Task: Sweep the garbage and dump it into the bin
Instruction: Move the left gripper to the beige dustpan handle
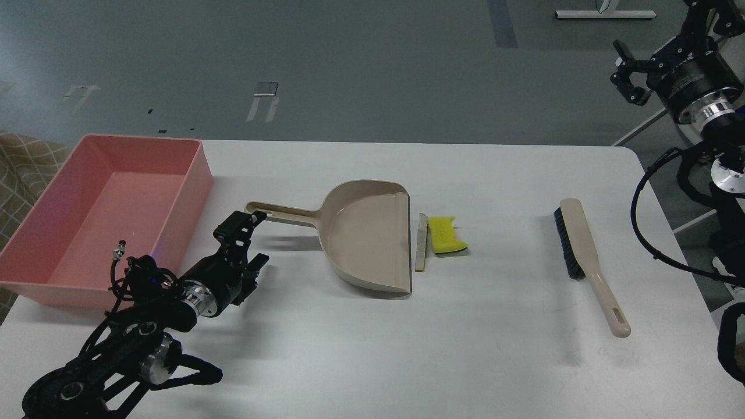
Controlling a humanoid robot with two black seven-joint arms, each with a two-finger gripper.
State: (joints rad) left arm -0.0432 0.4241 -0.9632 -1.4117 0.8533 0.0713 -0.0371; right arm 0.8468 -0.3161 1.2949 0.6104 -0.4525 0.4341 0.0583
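Note:
The dustpan's broad scoop is wider than my open fingers, so my left gripper should next grab the end of its narrow handle (263, 209).
The yellow sponge (445, 234) with dark green backing and the pale bread-like slice (421, 241) lie side by side on the white table, just right of the open mouth of the beige dustpan (366, 233). The pink bin (197, 181) stands at the table's left edge. My left gripper (258, 237) is open, low over the table, at the end of the dustpan's handle (282, 213); its upper finger is at the handle tip. My right gripper (624, 73) is open and empty, raised beyond the table's far right corner.
A beige hand brush (585, 256) with dark bristles lies on the right part of the table, handle toward me. Black cables of my right arm hang past the right table edge (657, 192).

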